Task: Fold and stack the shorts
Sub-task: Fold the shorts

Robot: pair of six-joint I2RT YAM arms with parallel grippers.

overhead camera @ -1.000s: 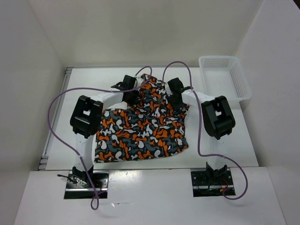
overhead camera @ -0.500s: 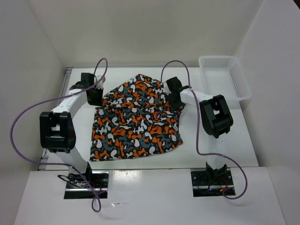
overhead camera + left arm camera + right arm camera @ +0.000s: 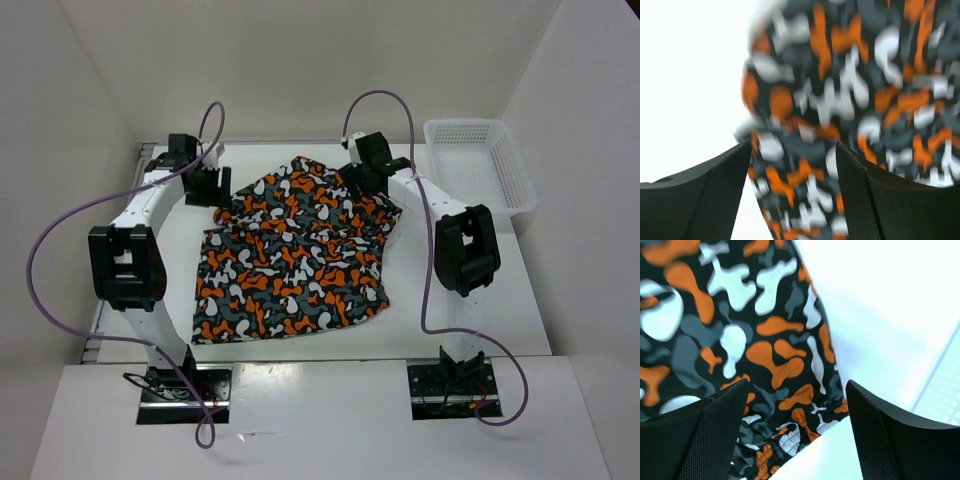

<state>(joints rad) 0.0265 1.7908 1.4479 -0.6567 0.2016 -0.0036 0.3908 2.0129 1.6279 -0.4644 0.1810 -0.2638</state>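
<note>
My right gripper takes the camouflage shorts (image 3: 290, 255) by the end corner of the gathered waistband next, so the shorts stay free to spread for folding.
The camouflage shorts (image 3: 290, 255), orange, dark grey and white, lie spread on the white table (image 3: 470, 300) between the two arms. My left gripper (image 3: 208, 188) hovers at the cloth's upper left corner, jaws open, with the shorts (image 3: 850, 100) showing blurred below and nothing pinched. At the upper right corner my right gripper (image 3: 362, 178) stands open above the gathered waistband (image 3: 790, 440) of the shorts (image 3: 740, 340). Neither gripper holds any cloth.
A white plastic mesh basket (image 3: 480, 170) stands at the back right corner. White walls close in the table on the left, back and right. Purple cables (image 3: 60, 250) loop over both arms.
Both grippers have opened and let go of the shorts. The left arm swung out to the left, spreading the cloth; both grippers have since lifted toward the back.
</note>
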